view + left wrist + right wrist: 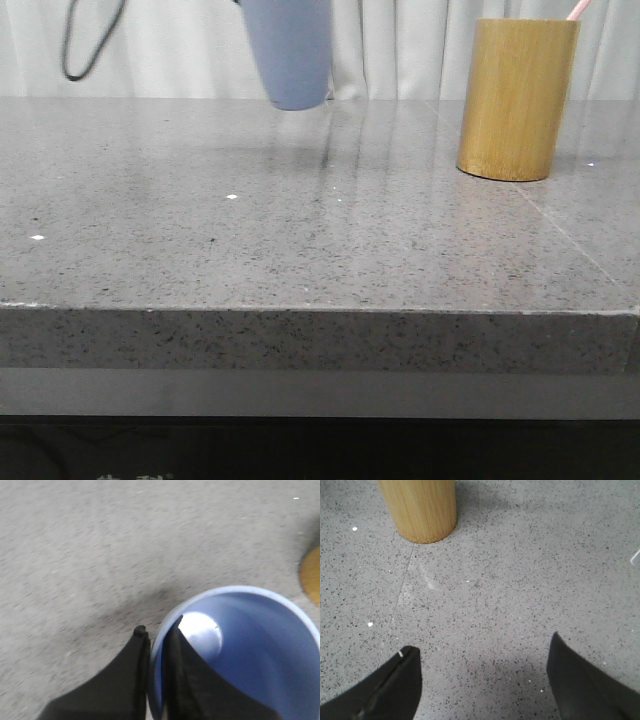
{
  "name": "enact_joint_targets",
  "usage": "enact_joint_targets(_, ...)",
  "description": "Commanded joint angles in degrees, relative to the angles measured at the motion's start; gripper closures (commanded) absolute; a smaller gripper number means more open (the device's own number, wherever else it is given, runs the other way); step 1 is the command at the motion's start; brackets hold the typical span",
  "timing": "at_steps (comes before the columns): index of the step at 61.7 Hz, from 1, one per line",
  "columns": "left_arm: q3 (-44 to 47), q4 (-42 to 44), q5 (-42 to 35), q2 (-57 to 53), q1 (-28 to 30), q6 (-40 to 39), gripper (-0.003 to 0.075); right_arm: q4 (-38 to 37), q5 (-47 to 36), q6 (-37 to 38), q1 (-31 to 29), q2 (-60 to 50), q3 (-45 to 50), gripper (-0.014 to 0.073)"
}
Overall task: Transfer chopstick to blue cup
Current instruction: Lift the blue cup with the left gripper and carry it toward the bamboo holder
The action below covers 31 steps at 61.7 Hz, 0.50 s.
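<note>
I need to keep holding the cup with my left gripper, and should lower it about 5 cm and move it about 3 cm toward the bamboo holder before letting go. The blue cup's base (299, 103) is above the grey tabletop in the front view, so the cup would drop if I opened now.
The blue cup (291, 50) hangs in the air above the far middle of the table, its top cut off by the frame. My left gripper (159, 626) is shut on the cup's rim (235, 592), one finger inside and one outside; the cup's inside looks empty. A pale pink chopstick tip (578, 9) sticks out of the bamboo holder (516, 98) at the right. My right gripper (482, 647) is open and empty above bare table, short of the bamboo holder (418, 507). Neither gripper shows in the front view.
The grey speckled table (250, 240) has its front edge close to the camera. A white curtain hangs behind. A black cable loop (85, 45) hangs at the back left. A bit of the bamboo holder shows in the left wrist view (311, 575).
</note>
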Motion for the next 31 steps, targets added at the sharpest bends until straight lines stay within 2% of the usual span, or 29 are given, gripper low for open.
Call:
enact_joint_targets(1, -2.88, -0.34, -2.15, -1.57, -2.16, 0.02, 0.0739, 0.02, -3.08, -0.31, -0.20, -0.27, -1.58, 0.0052)
enact_joint_targets(31, -2.88, -0.40, -1.82, 2.00, -3.67, 0.02, 0.0739, 0.23, -3.13, -0.31, -0.20, -0.27, -1.58, 0.0052)
